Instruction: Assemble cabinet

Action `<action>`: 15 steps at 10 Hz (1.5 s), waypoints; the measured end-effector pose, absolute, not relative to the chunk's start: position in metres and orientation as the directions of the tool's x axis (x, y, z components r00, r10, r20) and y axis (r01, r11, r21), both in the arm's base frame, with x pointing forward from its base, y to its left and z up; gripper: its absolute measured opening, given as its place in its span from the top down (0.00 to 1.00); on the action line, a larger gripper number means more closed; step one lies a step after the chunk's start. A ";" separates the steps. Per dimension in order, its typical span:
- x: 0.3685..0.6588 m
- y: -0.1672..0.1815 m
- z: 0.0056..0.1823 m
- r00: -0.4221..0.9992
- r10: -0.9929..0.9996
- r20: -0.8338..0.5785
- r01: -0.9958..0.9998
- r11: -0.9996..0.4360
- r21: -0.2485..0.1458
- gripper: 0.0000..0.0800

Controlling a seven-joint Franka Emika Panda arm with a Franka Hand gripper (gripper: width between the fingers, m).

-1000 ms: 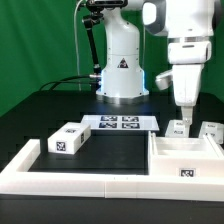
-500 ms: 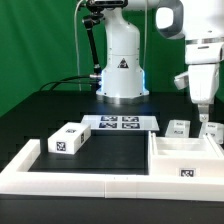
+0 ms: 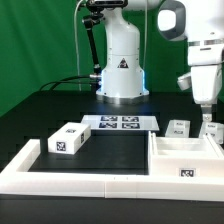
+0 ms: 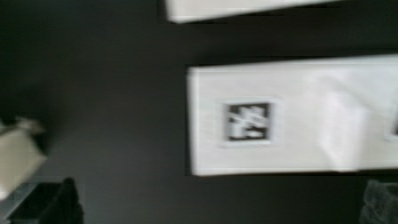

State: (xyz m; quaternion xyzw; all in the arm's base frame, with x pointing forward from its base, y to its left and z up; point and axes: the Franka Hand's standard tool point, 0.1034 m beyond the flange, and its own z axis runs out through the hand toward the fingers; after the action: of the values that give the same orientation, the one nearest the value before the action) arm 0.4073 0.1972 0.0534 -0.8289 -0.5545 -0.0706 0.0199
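Note:
The raised rib of the cabinet door is beyond my fingers, so it isn't time to close yet. My gripper should first lower about 4 cm and move about 3 cm toward the raised rib, then close on the cabinet door.
The cabinet (image 3: 185, 158), a large open-topped white box with a marker on its front, stands at the exterior view's right. Two small white cabinet doors lie behind it, one (image 3: 178, 127) nearer the middle and one (image 3: 213, 130) at the far right. A third marked piece (image 3: 68, 139) lies at the left. My gripper (image 3: 204, 118) hangs open and empty just above the far-right door. In the wrist view a white marked door (image 4: 258, 120) lies on the black table, beyond my open gripper (image 4: 214, 205). The dark fingertips (image 4: 54, 200) stand wide apart with nothing between them.
The marker board (image 3: 120, 123) lies flat in front of the robot base (image 3: 122, 65). A low white border frame (image 3: 70, 180) runs along the front and left. In the wrist view another white piece (image 4: 249, 8) and a pale part (image 4: 15, 150) show at the edges.
My gripper has moved toward the exterior view's right, from above the nearer-middle cabinet door to above the far-right one. It has barely shifted in the last half second. The parts have not moved.

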 end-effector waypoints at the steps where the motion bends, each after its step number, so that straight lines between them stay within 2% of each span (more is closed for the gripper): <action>1: 0.396 0.204 0.049 0.383 0.912 0.143 0.919 -0.392 0.037 0.00; 4: 0.383 0.209 0.031 0.378 0.911 0.167 0.922 -0.387 0.024 0.00; 9: 0.377 0.205 0.017 0.386 0.909 0.157 0.920 -0.391 0.002 0.00; 10: 0.376 0.202 0.013 0.387 0.909 0.157 0.920 -0.391 -0.001 0.16; 11: 0.375 0.202 0.011 0.389 0.908 0.156 0.920 -0.393 -0.005 0.16; 13: 0.374 0.204 0.011 0.386 0.909 0.157 0.921 -0.390 -0.004 0.51; 14: 0.374 0.206 0.011 0.387 0.908 0.158 0.920 -0.392 -0.004 0.51; 15: 0.374 0.207 0.011 0.385 0.909 0.158 0.921 -0.389 -0.004 0.73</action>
State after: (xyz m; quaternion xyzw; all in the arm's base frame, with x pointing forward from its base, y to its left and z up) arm 0.3737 0.2071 0.0113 -0.8308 -0.5508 -0.0648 0.0455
